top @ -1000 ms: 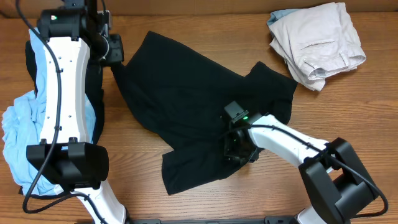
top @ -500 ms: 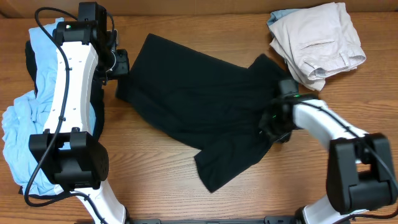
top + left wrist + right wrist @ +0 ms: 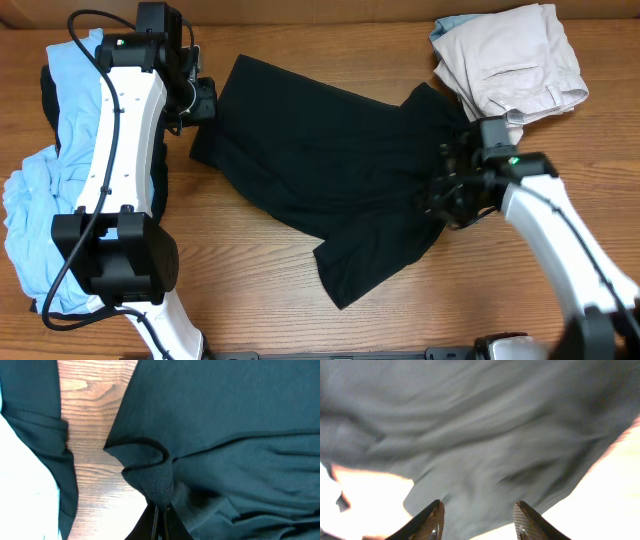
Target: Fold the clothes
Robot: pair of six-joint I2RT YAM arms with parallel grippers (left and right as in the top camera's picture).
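The black T-shirt point(image 3: 330, 170) needs to be spread for folding, so my right gripper will grab it next near its sleeve point(image 3: 354, 270), opposite my left gripper's corner.
The black T-shirt point(image 3: 330, 170) lies crumpled across the middle of the wooden table, one flap hanging toward the front. My left gripper point(image 3: 203, 100) is shut on a bunched corner of the shirt's left edge; the pinched fold shows in the left wrist view point(image 3: 155, 480) just above the closed fingers point(image 3: 161, 515). My right gripper point(image 3: 450, 195) is open above the shirt's right side, near its sleeve. In the right wrist view its fingers point(image 3: 480, 520) stand apart over grey-looking cloth point(image 3: 480, 435), holding nothing.
A light blue shirt point(image 3: 40, 190) is heaped at the left under the left arm, with more dark cloth beside it point(image 3: 30, 435). Beige-white trousers point(image 3: 510, 65) lie folded at the back right, close to the right arm. Bare wood point(image 3: 250, 280) shows in front.
The right gripper carried the shirt's lower part to the right, then opened and let it go, rising slightly. The left gripper shifted a little right, still holding the corner.
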